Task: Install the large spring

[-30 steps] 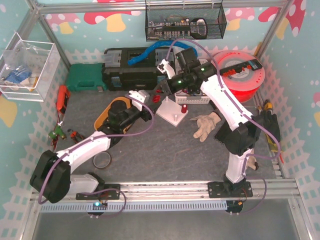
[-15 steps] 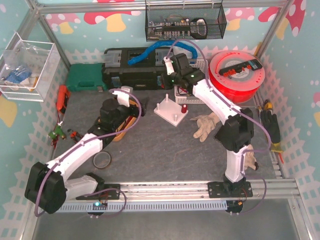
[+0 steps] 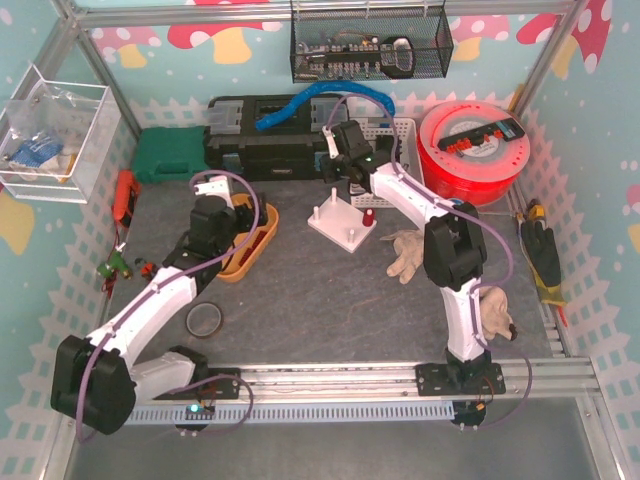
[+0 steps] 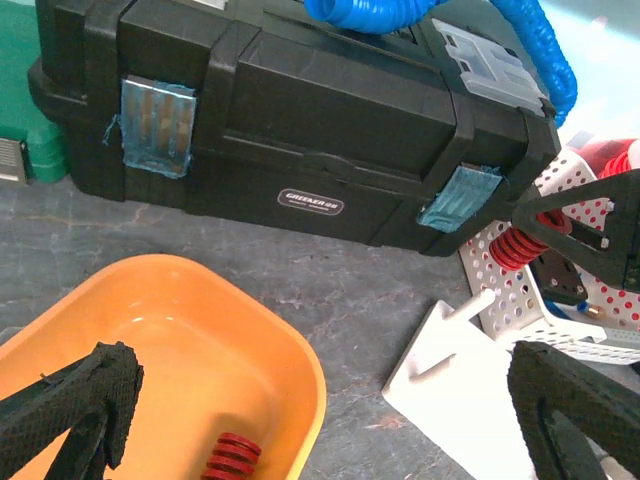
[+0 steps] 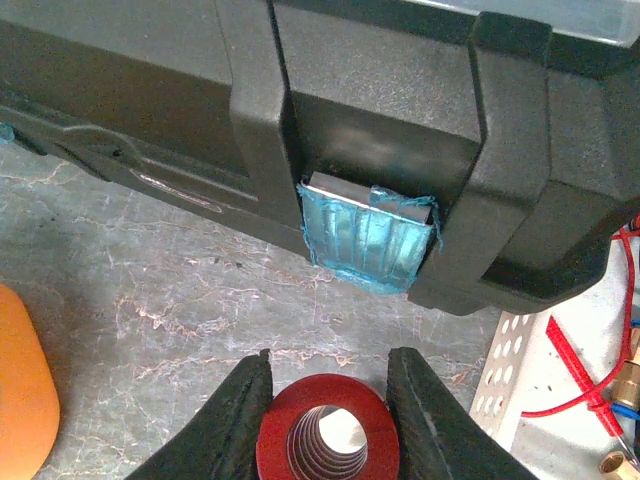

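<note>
My right gripper needs to hold on to the large spring and lower it about 6 cm, until the spring is around the far peg (image 3: pixel 334 194) (image 5: pixel 343 431), before letting go. That peg is still uncovered below the held spring.
The large red spring (image 5: pixel 328 432) sits end-on between my right gripper's (image 5: pixel 328 400) fingers, which are shut on it. In the top view the right gripper (image 3: pixel 334 174) hovers by the black toolbox (image 3: pixel 262 150), behind the white peg base (image 3: pixel 346 224). The left wrist view shows the held spring (image 4: pixel 516 240) above the base's far corner (image 4: pixel 455 370). A small red spring (image 3: pixel 368 216) stands on one peg. My left gripper (image 4: pixel 320 400) is wide open and empty over the orange tray (image 3: pixel 252 240), which holds a long stretch of red spring (image 4: pixel 228 460).
A white perforated basket (image 3: pixel 385 190) stands behind the base, with a red filament spool (image 3: pixel 472 150) to its right. A glove (image 3: pixel 410 250) lies right of the base. A tape ring (image 3: pixel 205 320) lies near the left arm. A green case (image 3: pixel 170 155) stands at the back left.
My right gripper carried the large spring back and right toward the toolbox, then came slightly forward. My left arm drew back to the left, over the orange tray.
</note>
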`<state>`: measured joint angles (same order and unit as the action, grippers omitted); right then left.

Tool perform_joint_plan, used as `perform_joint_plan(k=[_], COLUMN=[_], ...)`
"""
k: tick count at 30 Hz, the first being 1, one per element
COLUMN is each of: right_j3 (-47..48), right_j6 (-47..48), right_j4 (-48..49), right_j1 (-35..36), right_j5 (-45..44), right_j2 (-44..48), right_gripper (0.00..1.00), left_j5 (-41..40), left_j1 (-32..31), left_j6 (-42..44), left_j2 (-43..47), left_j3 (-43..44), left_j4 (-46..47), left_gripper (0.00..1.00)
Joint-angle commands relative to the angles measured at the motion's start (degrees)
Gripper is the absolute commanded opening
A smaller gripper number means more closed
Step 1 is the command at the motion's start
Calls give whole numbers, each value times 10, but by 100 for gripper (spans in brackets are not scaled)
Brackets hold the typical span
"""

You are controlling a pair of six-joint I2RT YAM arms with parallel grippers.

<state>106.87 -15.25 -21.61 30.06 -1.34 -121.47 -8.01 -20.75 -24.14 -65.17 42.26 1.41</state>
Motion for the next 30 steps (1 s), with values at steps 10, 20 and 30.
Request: perform_joint_plan(k=[10,20,30], right_j3=[-70,-78,-91], right_j6=[-13,-17,-30], right_j4=[67,72,92], right_j1=[-1,-6,-11], right_j5=[-1,5,31], right_j2=[19,6,-21], right_gripper=[0,0,13], left_j5=[-23,-29,-24], left_j1=[2,2,3], left_j6=[8,4,0], left_j2=[5,-9,-20], left_j3=[10,16,20], left_j4=[-21,-18,-18], left_gripper=[99,99,99])
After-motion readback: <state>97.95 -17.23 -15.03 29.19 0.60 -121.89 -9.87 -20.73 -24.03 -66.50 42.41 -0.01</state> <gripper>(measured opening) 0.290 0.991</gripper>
